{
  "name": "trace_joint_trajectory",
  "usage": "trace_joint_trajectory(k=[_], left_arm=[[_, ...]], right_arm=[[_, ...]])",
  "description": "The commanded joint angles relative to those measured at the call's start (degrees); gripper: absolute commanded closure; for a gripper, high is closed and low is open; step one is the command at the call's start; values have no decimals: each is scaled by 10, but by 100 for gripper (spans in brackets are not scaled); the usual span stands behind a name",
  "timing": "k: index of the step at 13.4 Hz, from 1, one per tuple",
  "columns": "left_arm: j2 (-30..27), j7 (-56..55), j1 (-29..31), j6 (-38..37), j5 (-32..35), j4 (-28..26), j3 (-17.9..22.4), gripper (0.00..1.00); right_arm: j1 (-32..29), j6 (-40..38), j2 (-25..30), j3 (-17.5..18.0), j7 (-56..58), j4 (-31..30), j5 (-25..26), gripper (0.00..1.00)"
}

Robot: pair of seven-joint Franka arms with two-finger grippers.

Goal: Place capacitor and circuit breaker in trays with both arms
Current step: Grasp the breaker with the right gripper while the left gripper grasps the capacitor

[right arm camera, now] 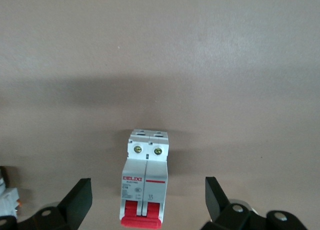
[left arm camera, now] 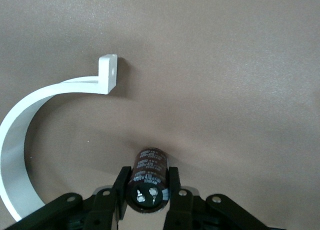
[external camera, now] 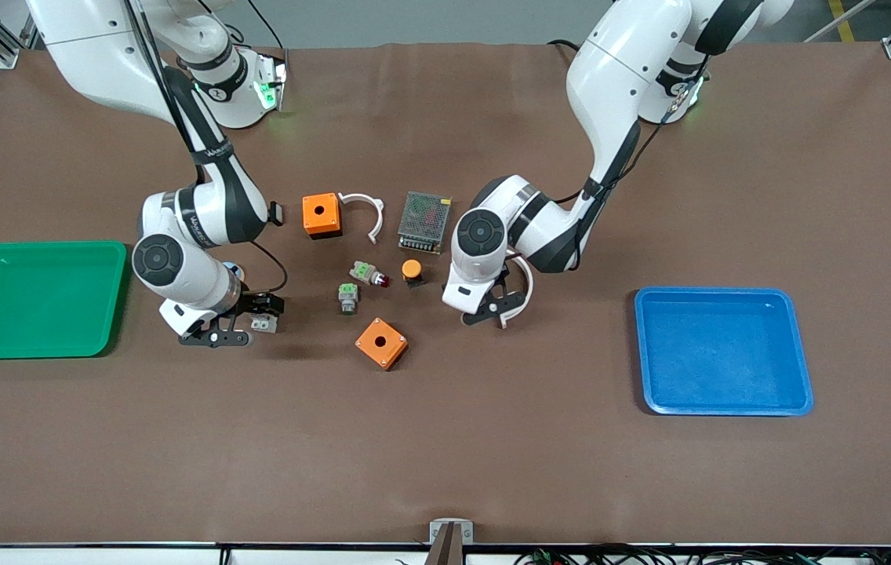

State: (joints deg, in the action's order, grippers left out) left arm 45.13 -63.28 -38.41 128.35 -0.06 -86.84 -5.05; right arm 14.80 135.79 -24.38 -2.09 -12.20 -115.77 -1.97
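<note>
The circuit breaker should go in the green tray, so my right gripper should next grab it by its white-grey body (right arm camera: pixel 145 182) beside the red toggles.
The capacitor (left arm camera: pixel 148 176), a small black cylinder with printed lettering and two metal leads on its end, sits between the fingers of my left gripper (left arm camera: pixel 148 187), which are shut on it low over the brown table. In the front view the left gripper (external camera: pixel 492 308) hides the capacitor. The circuit breaker (right arm camera: pixel 145 185), white-grey with red toggles, lies flat on the table between the wide-open fingers of my right gripper (right arm camera: pixel 148 197), with a gap on each side. In the front view the right gripper (external camera: pixel 245 318) is low over the breaker (external camera: pixel 263 322), beside the green tray.
Green tray (external camera: pixel 38 298) at the right arm's end, blue tray (external camera: pixel 720 353) at the left arm's end. Mid-table: two orange boxes (external camera: pixel 321 214) (external camera: pixel 381 343), mesh power supply (external camera: pixel 423 222), push-button parts (external camera: pixel 367 273) (external camera: pixel 348 297), orange-capped button (external camera: pixel 412 271), white curved clips (external camera: pixel 367 210) (left arm camera: pixel 30 109).
</note>
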Motion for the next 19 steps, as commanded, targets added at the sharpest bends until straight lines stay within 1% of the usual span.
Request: trace_joint_trajectory(k=[1,3,4,5,7,8,9,10,11,12,14,15,17,19], left_arm=[[-11,-7,1,-2,15,9,14,100],[-51,-3,25,-35,28,5,15,100],[-75,3,36,-39,32,-3,17,100],[-103,19,55,-40,42,-17,16,100],[-152,86,97,-42,43,-53,15,100],[-168,96,112,-41,48,-75,17,100],[-180,99,126,-41,72,-92,17,100],[-188,105,155,-40,110,-107,12,100],[-195,133,174,-40,119,-122,11,100],[-203,172,192,-40,119,-134,11,100],[-214,245,241,-40,119,-152,10,100],[-215,279,263,-40,119,-156,10,100],[-213,356,310,-21,120,-178,10,100],[-207,417,354,-6,120,-193,9,100]], right_arm=[[5,9,6,-2,-18,-15,9,7],[5,13,4,-2,-17,-17,8,17],[5,18,2,-2,-17,-17,8,23],[5,22,-1,-2,-17,-17,8,31],[5,24,-3,-2,-17,-17,8,48],[5,29,-5,-2,-17,-17,8,60],[5,30,-6,-2,-17,-17,8,68],[5,30,-6,-2,-17,-17,8,76],[5,28,-4,-2,-17,-16,8,83],[4,23,1,-2,-16,-14,8,86],[-6,-10,21,-5,-10,-4,8,86],[-18,-43,35,-5,-8,10,8,86],[-49,-132,61,-6,7,54,10,86],[-99,-221,73,-6,52,104,12,86]])
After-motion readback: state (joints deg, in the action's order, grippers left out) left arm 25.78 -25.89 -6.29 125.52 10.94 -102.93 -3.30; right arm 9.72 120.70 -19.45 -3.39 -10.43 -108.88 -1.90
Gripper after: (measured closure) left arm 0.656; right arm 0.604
